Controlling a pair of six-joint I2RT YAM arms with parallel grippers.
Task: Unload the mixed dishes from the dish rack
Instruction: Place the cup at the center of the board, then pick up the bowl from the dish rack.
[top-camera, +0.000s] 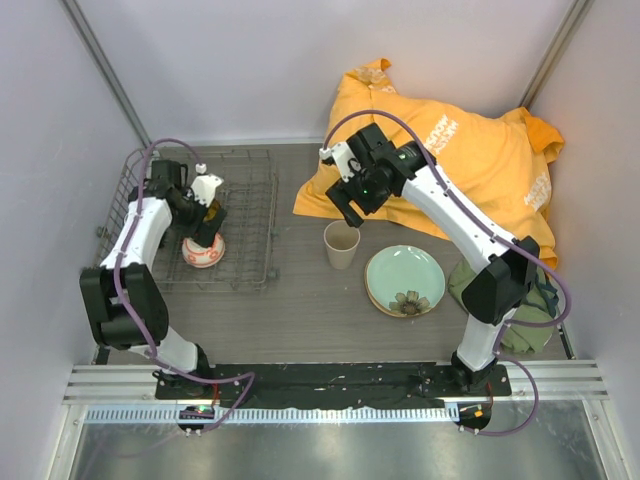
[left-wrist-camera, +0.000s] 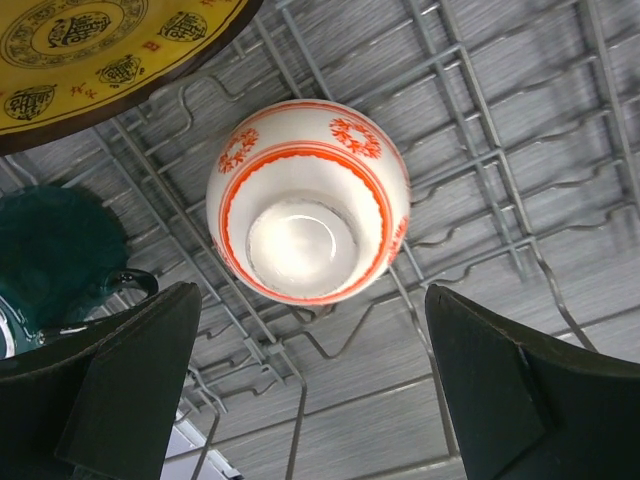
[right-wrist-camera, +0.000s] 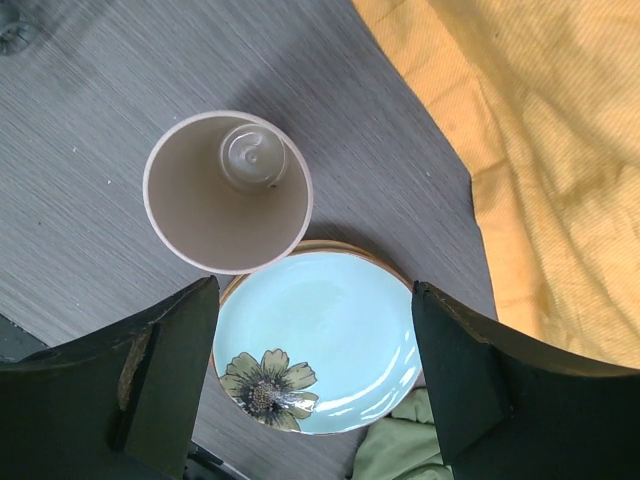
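Observation:
I need to lower my left gripper to the bowl's foot before I close it. The bowl's foot is below my fingers, out of their reach, so they would miss it if I closed now.
The grey wire dish rack (top-camera: 272, 220) stands at the left. The white-and-red bowl (top-camera: 202, 253) lies upside down in it, also in the left wrist view (left-wrist-camera: 305, 200). My left gripper (top-camera: 206, 226) hangs open just above the bowl, not touching it (left-wrist-camera: 310, 390). The yellow patterned plate (left-wrist-camera: 100, 50) and dark green mug (left-wrist-camera: 50, 260) sit in the rack beside the bowl. The beige cup (top-camera: 342, 244) stands upright on the table, next to the pale green flower plate (top-camera: 405, 280). My right gripper (top-camera: 350, 203) is open and empty above the cup (right-wrist-camera: 227, 192) and the plate (right-wrist-camera: 320, 340).
A large orange cloth (top-camera: 450, 150) lies bunched at the back right, close behind the right arm. A green cloth (top-camera: 535, 300) lies right of the plate. The enclosure walls stand close on the left, back and right.

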